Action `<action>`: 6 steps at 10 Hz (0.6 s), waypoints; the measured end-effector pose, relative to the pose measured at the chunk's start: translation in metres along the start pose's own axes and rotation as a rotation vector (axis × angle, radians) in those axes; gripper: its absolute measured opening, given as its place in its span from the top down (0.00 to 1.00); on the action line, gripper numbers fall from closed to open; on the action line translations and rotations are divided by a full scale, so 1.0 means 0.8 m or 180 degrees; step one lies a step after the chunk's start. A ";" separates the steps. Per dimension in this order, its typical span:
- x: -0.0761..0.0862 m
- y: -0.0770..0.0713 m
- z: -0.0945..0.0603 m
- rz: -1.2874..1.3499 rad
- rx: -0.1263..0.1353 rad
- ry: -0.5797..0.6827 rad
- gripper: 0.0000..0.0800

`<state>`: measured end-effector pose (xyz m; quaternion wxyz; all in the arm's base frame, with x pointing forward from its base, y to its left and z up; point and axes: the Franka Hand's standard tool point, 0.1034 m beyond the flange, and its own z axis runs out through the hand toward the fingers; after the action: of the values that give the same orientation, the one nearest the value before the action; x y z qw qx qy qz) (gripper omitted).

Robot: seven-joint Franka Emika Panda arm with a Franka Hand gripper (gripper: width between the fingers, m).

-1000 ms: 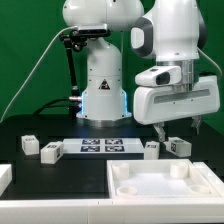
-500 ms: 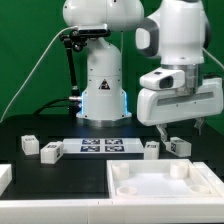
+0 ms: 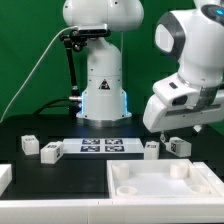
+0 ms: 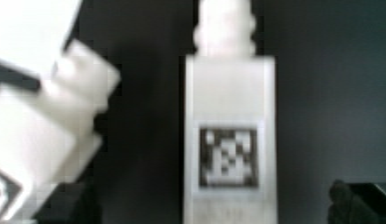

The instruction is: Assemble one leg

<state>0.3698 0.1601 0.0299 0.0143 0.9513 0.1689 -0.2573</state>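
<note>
My gripper grabs the leg by its tagged body [image 3: 180,147] [image 4: 229,165] next, which leaves the leg's narrow tip free to go into the white panel.
Several small white legs with marker tags lie on the black table: two at the exterior view's left [image 3: 29,145] [image 3: 50,151] and two at its right [image 3: 151,148] [image 3: 178,146]. My gripper [image 3: 168,130] hangs tilted just above the right pair. In the wrist view a leg [image 4: 229,140] with a tag on its face and a narrow tip lies lengthwise between my dark fingertips [image 4: 360,200], with a gap on each side. The gripper [image 4: 216,208] is open and holds nothing. Another white piece [image 4: 57,105] lies beside that leg.
The large white square panel [image 3: 150,196] with raised rims lies at the front right. The marker board [image 3: 103,147] lies in the middle of the table. The robot base [image 3: 103,85] stands behind it, with a black cable at the left.
The hand has tilted and swung toward the exterior view's right, staying above the right pair of legs. No part has moved.
</note>
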 end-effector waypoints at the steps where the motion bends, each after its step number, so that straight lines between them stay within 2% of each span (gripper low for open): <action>1: 0.003 0.000 0.002 0.0004 0.0013 -0.0139 0.19; 2: -0.005 -0.002 0.007 -0.0002 0.0021 -0.0472 0.19; 3: -0.001 -0.005 0.009 -0.0017 0.0038 -0.0729 0.19; 5: 0.004 -0.006 0.017 -0.0025 0.0072 -0.1043 0.19; 6: 0.009 -0.004 0.020 -0.0022 0.0083 -0.1013 0.19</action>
<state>0.3669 0.1637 0.0127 0.0276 0.8981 0.1644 -0.4070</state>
